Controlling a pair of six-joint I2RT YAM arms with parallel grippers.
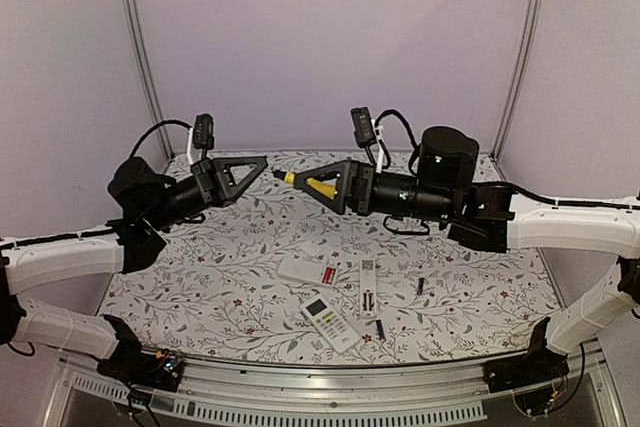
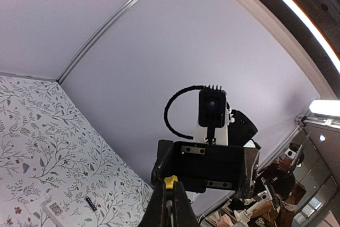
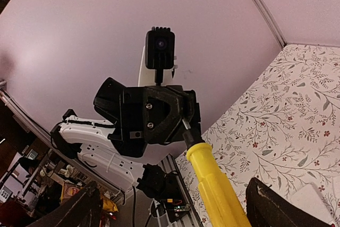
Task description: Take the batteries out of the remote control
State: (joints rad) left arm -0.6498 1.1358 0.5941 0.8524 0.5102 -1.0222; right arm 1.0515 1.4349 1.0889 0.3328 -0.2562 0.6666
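Observation:
I should close my right gripper: the tool's yellow handle is between both fingers, near the handle's collar in the top view.
Both grippers are raised above the table and face each other. My left gripper [image 1: 262, 164] [image 2: 169, 198] is shut on the metal shaft of a yellow-handled tool [image 1: 297, 180] [image 3: 212, 179]. My right gripper [image 1: 325, 190] [image 3: 175, 203] is open, its jaws wide apart on either side of the yellow handle. Below them, a white remote [image 1: 303, 269] lies on the table with a red battery [image 1: 328, 274] at its end. Two dark batteries [image 1: 421, 287] [image 1: 379, 327] lie loose on the cloth; one dark battery [image 2: 90, 203] also shows in the left wrist view.
A second white remote with a display [image 1: 330, 323] lies near the front. A narrow white strip [image 1: 368, 292] lies beside the first remote. The floral tablecloth [image 1: 220, 267] covers the table, with purple walls behind and an aluminium rail at the front.

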